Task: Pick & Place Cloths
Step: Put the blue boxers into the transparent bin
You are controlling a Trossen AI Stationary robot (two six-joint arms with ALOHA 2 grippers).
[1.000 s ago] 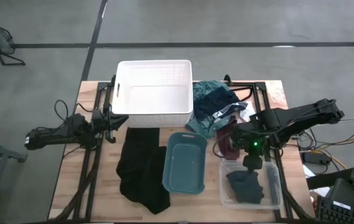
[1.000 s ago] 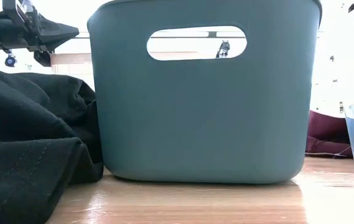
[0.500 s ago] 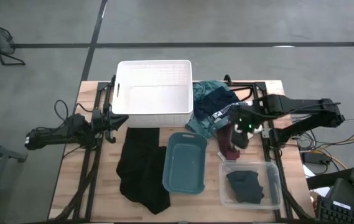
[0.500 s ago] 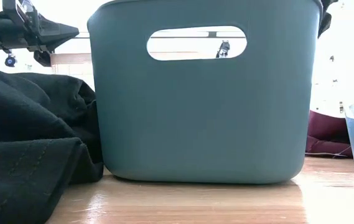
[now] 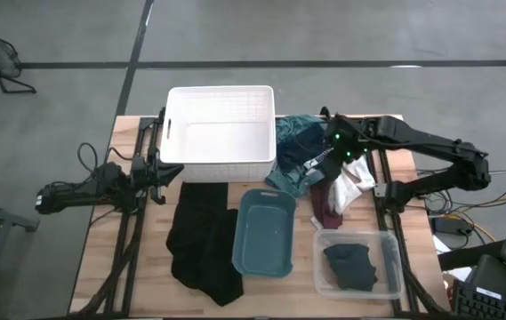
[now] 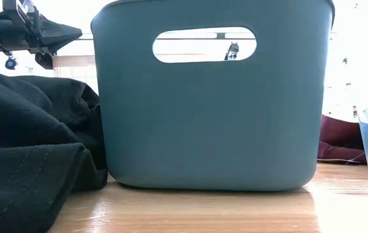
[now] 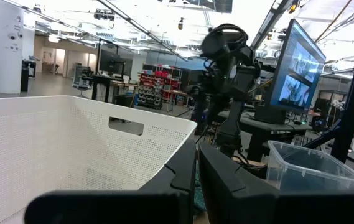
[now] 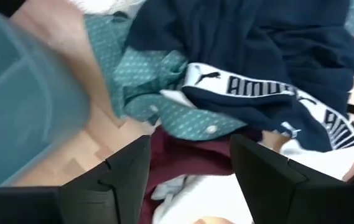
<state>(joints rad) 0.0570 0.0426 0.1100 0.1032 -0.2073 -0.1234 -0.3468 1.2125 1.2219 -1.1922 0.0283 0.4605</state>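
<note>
My right gripper will reach the navy cloth and take it by its white lettered part, so that it can put the navy cloth in the clear bin.
A pile of cloths lies on the table right of the white bin: a teal one, a navy one with a white lettered band, a maroon one and a small white one. The large black cloth lies spread left of the teal bin. My right gripper hangs open just above the pile, over the navy and maroon cloths, touching nothing. My left gripper waits shut by the white bin's left near corner.
A white bin stands at the far side and a teal bin at the near middle. A clear bin at the near right holds a dark cloth. Bare wood shows along the table's near left.
My right gripper has travelled from above the clear bin toward the table's far edge and a little left, and now hangs over the pile of cloths. The dark cloth has stayed in the clear bin.
</note>
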